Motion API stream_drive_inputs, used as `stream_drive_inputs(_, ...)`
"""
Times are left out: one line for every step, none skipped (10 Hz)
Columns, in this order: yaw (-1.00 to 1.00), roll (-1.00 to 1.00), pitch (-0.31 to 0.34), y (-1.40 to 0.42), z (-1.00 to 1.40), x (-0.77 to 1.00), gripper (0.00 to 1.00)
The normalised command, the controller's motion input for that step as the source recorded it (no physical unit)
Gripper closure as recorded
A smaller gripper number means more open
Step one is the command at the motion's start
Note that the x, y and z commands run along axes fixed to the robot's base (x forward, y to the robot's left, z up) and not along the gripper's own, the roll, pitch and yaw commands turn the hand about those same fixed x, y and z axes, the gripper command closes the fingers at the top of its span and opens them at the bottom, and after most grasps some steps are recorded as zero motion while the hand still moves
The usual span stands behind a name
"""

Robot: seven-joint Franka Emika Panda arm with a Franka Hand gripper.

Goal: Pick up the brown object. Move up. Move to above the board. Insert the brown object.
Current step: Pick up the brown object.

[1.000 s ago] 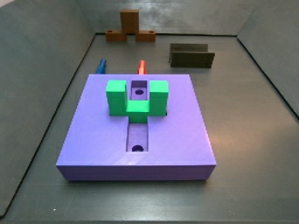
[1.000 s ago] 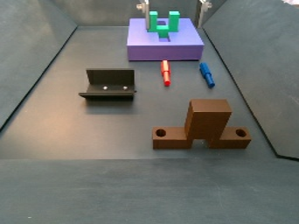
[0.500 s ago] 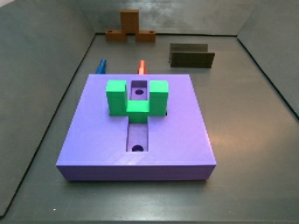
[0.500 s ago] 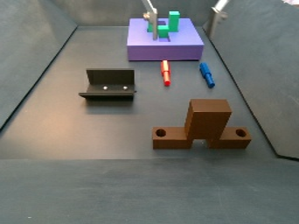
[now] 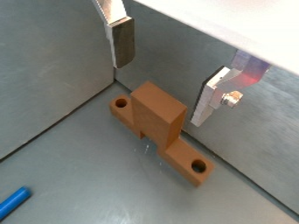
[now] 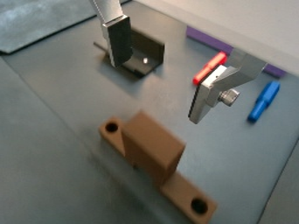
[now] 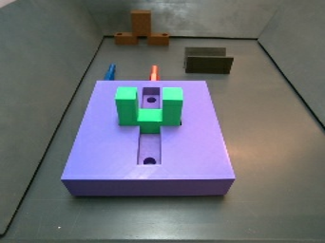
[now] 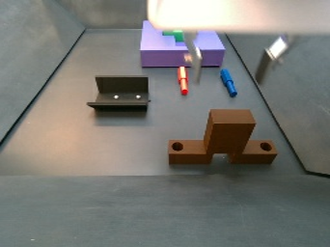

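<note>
I should next grab the flat sides of its upright tall bar [image 7: 141, 21] [image 5: 159, 107] with my gripper to pick up the brown object, because the brown object's side arms lie flat on the floor.
The brown object [image 5: 158, 116] lies on the grey floor close to a wall, its tall bar upright and its holed side arms flat. It also shows in the other wrist view [image 6: 156, 154] and in both side views [image 7: 140, 28] [image 8: 230, 135]. My gripper [image 5: 166, 70] hangs open above it with nothing between the fingers [image 6: 117, 45]. In a side view the gripper [image 8: 230, 62] sits high over the object, between it and the board [image 8: 161, 50]. The purple board [image 7: 191, 142] has a central slot.
A green U-shaped block [image 7: 150, 106] stands on the board. The dark fixture [image 8: 120, 94] [image 7: 208, 62] sits on the floor. A red peg [image 8: 183, 79] and a blue peg [image 8: 229, 81] lie beside the board. Walls enclose the floor.
The gripper has travelled from over the board towards the brown object and now hangs above it, still open. Nothing else has moved.
</note>
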Motion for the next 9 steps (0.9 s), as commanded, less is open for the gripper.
stream_drive_inputs(-0.05,-0.07,-0.191,0.23,-0.41,-0.14,0.00)
stream_drive_inputs(-0.04,-0.06,-0.173,0.15,-0.36,-0.13,0.00)
stream_drive_inputs(-0.03,-0.07,-0.121,0.07,-0.26,0.00,0.00)
stream_drive_inputs(-0.05,-0.06,-0.103,0.09,-0.30,0.00,0.00)
stream_drive_inputs(-0.04,-0.04,-0.114,0.09,-0.32,0.00,0.00)
stream_drive_inputs(-0.02,-0.05,-0.099,0.11,-0.30,0.00,0.00)
stream_drive_inputs(-0.01,-0.06,-0.090,0.09,-0.28,0.00,0.00)
stream_drive_inputs(-0.01,-0.06,-0.096,0.07,-0.28,0.00,0.00)
stream_drive_inputs(-0.01,-0.06,-0.093,0.06,-0.27,0.00,0.00)
